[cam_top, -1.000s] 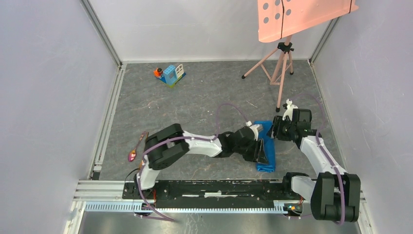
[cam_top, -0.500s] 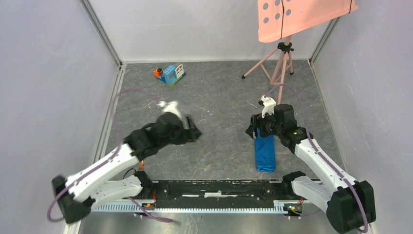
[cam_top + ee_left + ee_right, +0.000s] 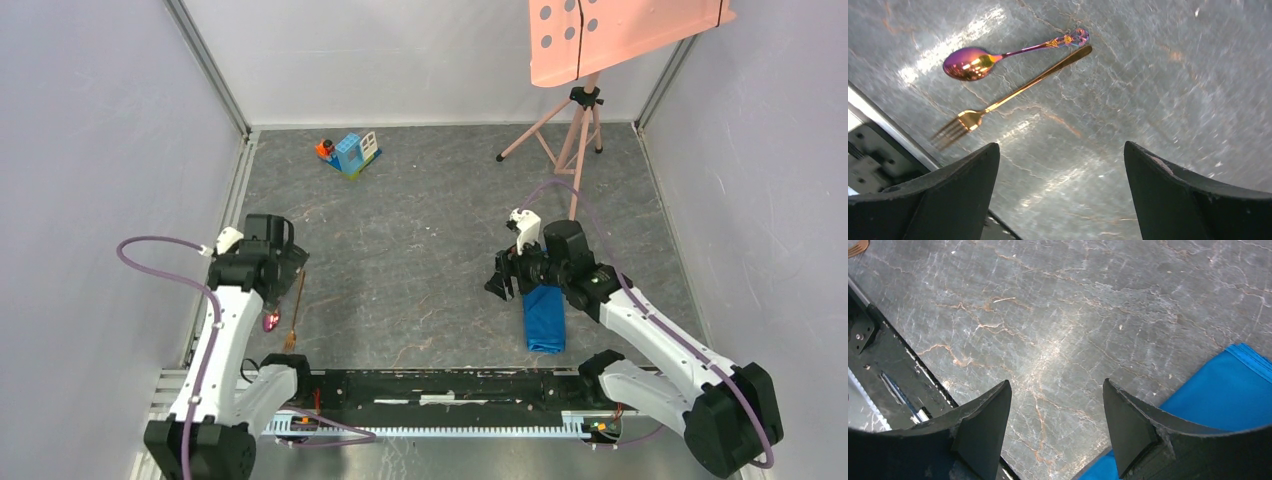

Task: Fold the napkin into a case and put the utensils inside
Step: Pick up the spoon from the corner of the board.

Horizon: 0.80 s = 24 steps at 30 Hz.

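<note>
My left gripper reaches the spoon next and grabs its thin handle near the bowl, leaving the bowl free for handing to my right gripper.
The napkin lies folded as a narrow bright blue case on the grey table at the right. Its edge shows in the right wrist view as blue cloth. My right gripper hovers just left of its far end, open and empty over bare table. The utensils lie side by side at the left: an iridescent spoon and a golden fork. My left gripper hangs open above the table just beyond their handle ends, holding nothing.
A blue-and-white toy block house stands at the back left. A pink tripod with a pink board stands at the back right. The black base rail runs along the near edge. White walls close three sides.
My left arm swung from the napkin across to the far left above the utensils, opening wide. My right gripper shifted left off the napkin's far end and opened a little.
</note>
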Tool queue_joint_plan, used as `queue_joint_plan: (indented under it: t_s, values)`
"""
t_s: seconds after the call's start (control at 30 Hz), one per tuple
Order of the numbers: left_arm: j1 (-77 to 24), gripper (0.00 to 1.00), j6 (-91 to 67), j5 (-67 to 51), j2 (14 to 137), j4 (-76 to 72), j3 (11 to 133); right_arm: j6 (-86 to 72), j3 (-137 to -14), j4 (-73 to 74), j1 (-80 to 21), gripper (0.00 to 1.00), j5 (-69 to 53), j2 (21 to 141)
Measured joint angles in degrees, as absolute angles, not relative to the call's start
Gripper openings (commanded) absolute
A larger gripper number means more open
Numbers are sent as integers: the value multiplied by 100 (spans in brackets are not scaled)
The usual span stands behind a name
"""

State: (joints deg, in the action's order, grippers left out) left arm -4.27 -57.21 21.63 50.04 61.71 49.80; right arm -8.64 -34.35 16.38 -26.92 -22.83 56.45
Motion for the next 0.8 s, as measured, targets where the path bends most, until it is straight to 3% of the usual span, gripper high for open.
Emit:
queue_joint_plan:
  t_s: [0.43,0.8]
  values:
    - [1546,94,-9564,1004,7140,5822,4770,-729,-3435,1765,-3286,74,-1778,5529]
    - [2318,80,-10409,1050,7588,5332,4501,-628,-3435,1879,-3404,74,-1446,5529]
